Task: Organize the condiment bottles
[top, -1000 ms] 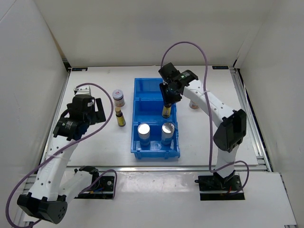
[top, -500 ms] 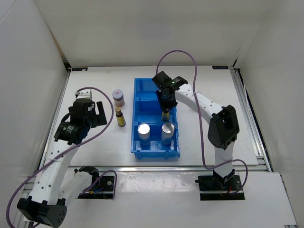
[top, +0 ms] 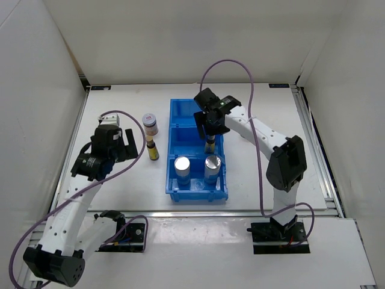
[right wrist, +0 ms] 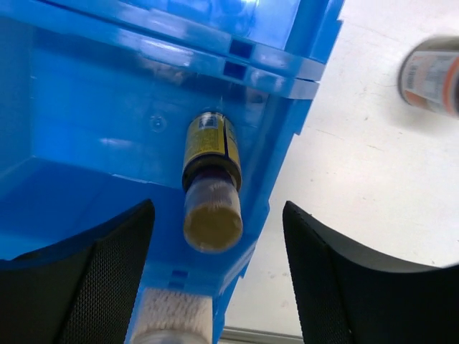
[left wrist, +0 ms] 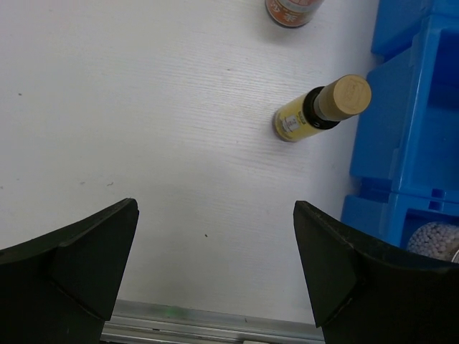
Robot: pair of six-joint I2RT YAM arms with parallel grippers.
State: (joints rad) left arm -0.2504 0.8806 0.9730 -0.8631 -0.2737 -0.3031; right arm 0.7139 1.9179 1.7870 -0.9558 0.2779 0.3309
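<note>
The slim brown bottle needs to stand inside the bin (top: 187, 129), so my left gripper should next grab it by its neck (top: 150, 144). The slim brown bottle's yellow-labelled body then stays free.
A slim brown bottle (right wrist: 210, 186) with a yellow label stands in the middle compartment of the blue bin (top: 187, 129). My right gripper (right wrist: 219, 287) is open around its cap, its fingers apart from it on both sides. Two silver-topped cylinders (top: 181, 164) (top: 212, 162) stand in the near compartment. Left of the bin, on the table, are a second brown bottle (top: 153, 150) (left wrist: 319, 110) and a white-lidded jar (top: 150, 122). My left gripper (left wrist: 215, 265) hangs open and empty over bare table, short of that bottle. Another jar (right wrist: 430, 75) shows blurred on the table right of the bin.
The bin's far compartment (top: 186, 111) holds nothing. White walls close the table at the back and both sides. A metal rail (left wrist: 215, 326) runs along the table's edge below my left gripper.
My right gripper has opened and let go of the brown bottle, which now stands in the bin's middle compartment. The left arm has shifted slightly toward the bottle on the table.
</note>
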